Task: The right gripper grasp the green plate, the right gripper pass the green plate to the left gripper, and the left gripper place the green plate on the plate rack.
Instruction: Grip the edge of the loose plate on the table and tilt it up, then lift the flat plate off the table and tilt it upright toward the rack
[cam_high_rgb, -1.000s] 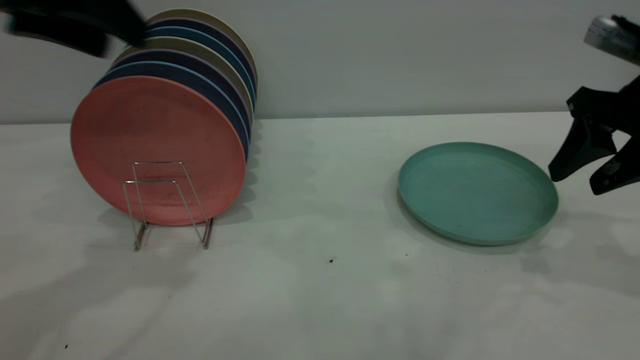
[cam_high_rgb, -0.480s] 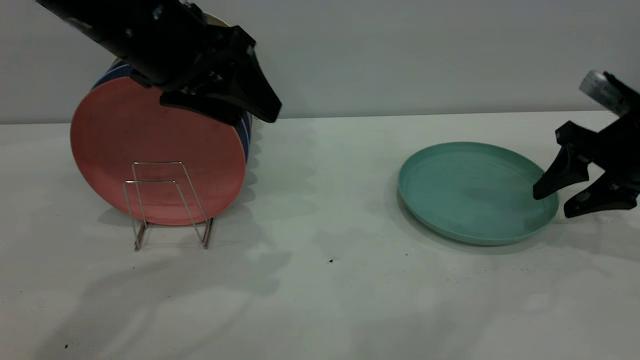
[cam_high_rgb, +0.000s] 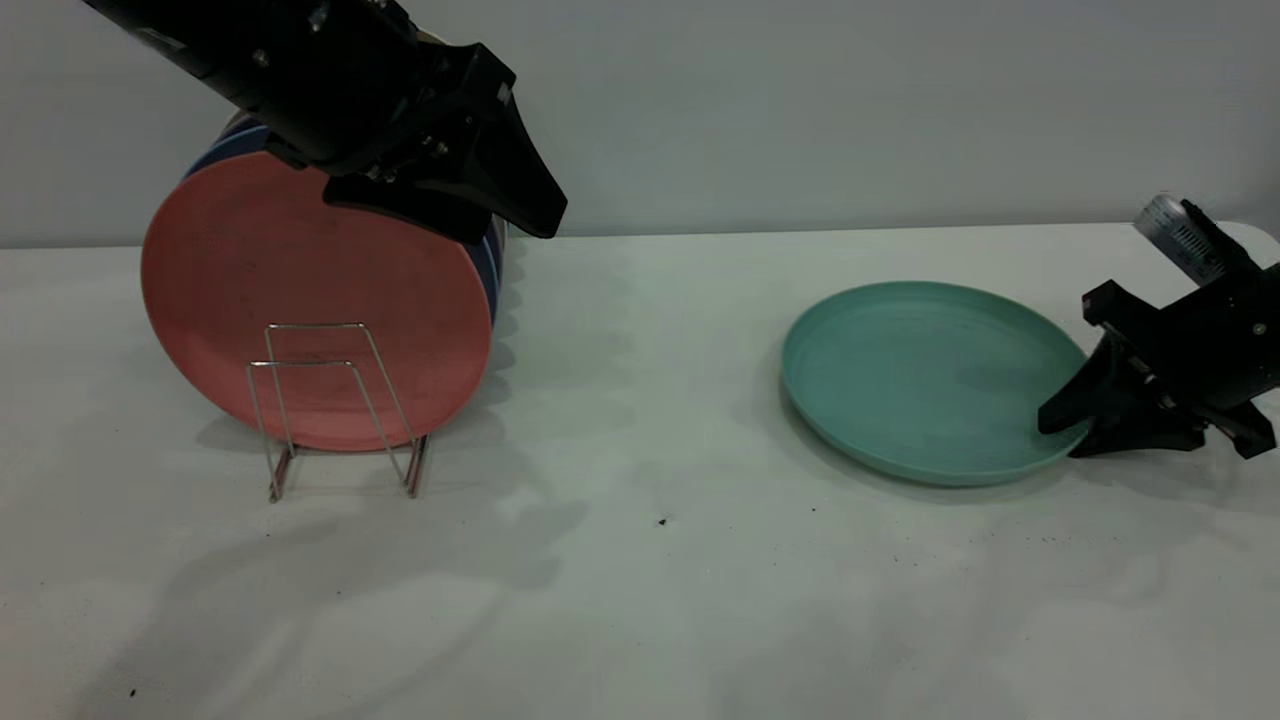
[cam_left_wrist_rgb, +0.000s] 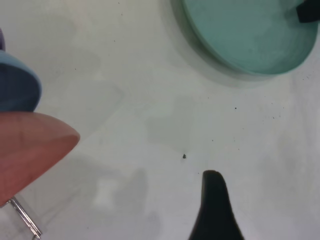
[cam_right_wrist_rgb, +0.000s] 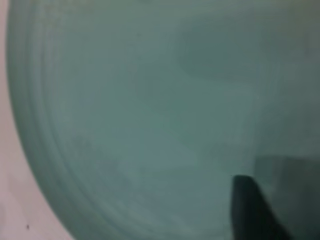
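My left gripper will next put the green plate (cam_high_rgb: 920, 375) on the plate rack (cam_high_rgb: 335, 405), so it will grab the plate by the plate's rim opposite my right gripper.
The green plate (cam_high_rgb: 920, 375) lies flat on the table at the right; it also shows in the left wrist view (cam_left_wrist_rgb: 245, 35) and fills the right wrist view (cam_right_wrist_rgb: 140, 110). My right gripper (cam_high_rgb: 1060, 438) is low at the plate's right edge, one finger over the rim and one under it, closed on the rim. One of its fingers (cam_right_wrist_rgb: 250, 210) lies over the plate's inside. My left gripper (cam_high_rgb: 515, 225) hangs open and empty in the air above the plate rack (cam_high_rgb: 335, 405), well left of the green plate. One of its fingers (cam_left_wrist_rgb: 215, 210) shows over bare table.
A salmon-pink plate (cam_high_rgb: 300, 270) stands upright at the front of the rack, with several dark blue and beige plates behind it. Two front wire loops stand free of plates. The white table (cam_high_rgb: 640, 560) lies between rack and green plate.
The left arm swung down into view over the rack and holds there. The right gripper dropped to the plate's right rim and closed on it. The plate slid slightly left.
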